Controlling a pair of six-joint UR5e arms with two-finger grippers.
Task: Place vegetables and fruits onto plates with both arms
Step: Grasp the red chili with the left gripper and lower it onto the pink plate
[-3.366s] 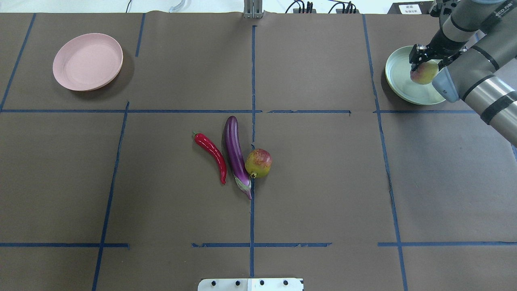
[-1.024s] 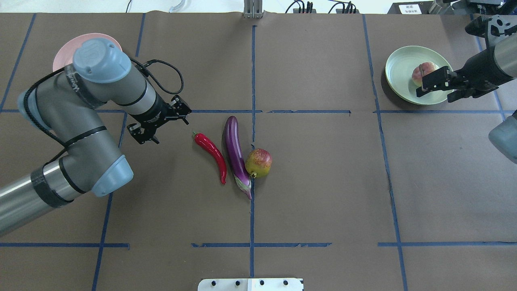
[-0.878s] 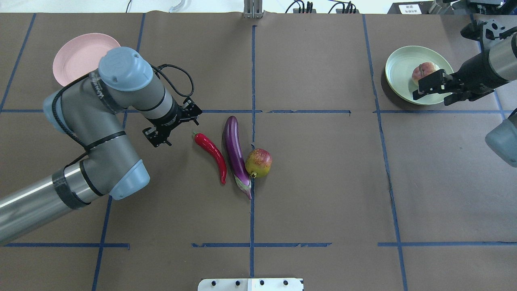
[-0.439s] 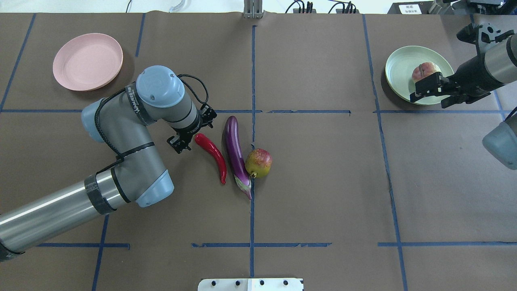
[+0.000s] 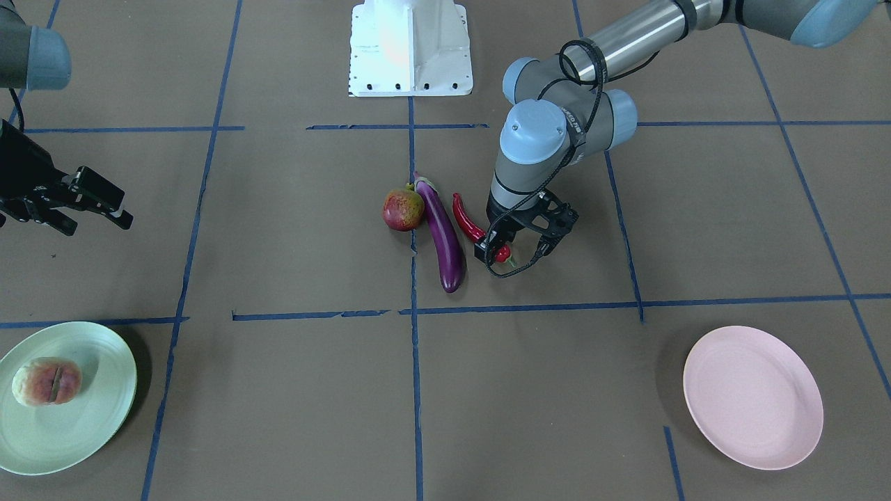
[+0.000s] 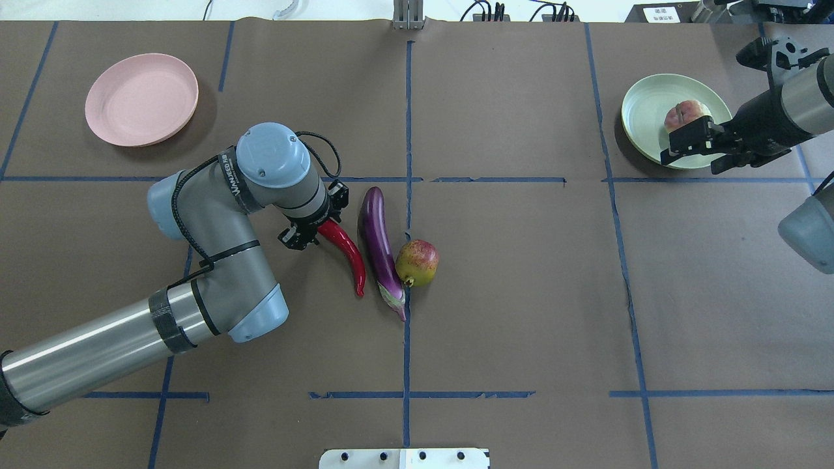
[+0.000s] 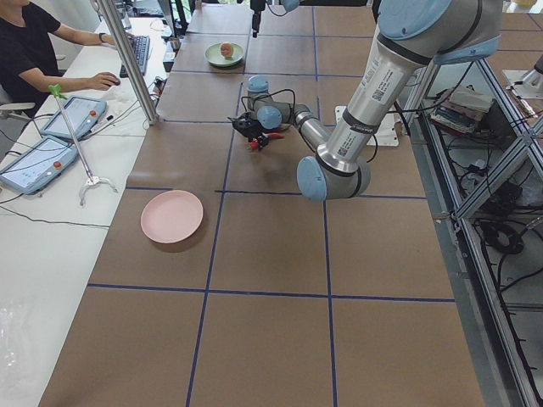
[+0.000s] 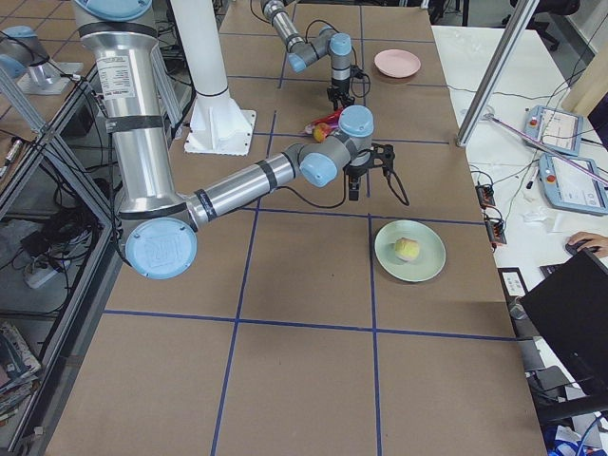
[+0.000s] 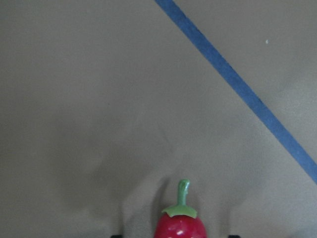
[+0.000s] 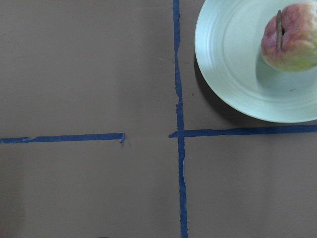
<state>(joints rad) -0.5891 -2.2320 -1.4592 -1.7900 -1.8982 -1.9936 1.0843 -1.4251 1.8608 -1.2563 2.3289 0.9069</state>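
I will pick up the red chili pepper by its stem end (image 5: pixel 503 254) with my left gripper, to place that vegetable onto the pink plate (image 5: pixel 752 397).
The red chili pepper (image 6: pixel 346 253) lies at the table's middle beside the purple eggplant (image 6: pixel 378 244) and the pomegranate (image 6: pixel 417 262). My left gripper (image 6: pixel 315 217) is open and low, its jaws astride the chili's stem end (image 9: pixel 180 224); in the front view the left gripper (image 5: pixel 516 245) stands over that end of the chili (image 5: pixel 468 221). The peach (image 6: pixel 681 115) rests on the green plate (image 6: pixel 645 124). My right gripper (image 6: pixel 694 155) is open and empty, just at that plate's near edge. The pink plate (image 6: pixel 141 99) is empty at the far left.
Blue tape lines (image 6: pixel 408 111) divide the brown table cover. The white robot base (image 5: pixel 411 45) stands at the table's near middle edge. Operators' desks with tablets (image 7: pixel 51 136) run along the far side.
My left arm has swung in from the left and brought its open gripper over the chili's stem end. My right gripper let go of the peach on the green plate and drew up and back.
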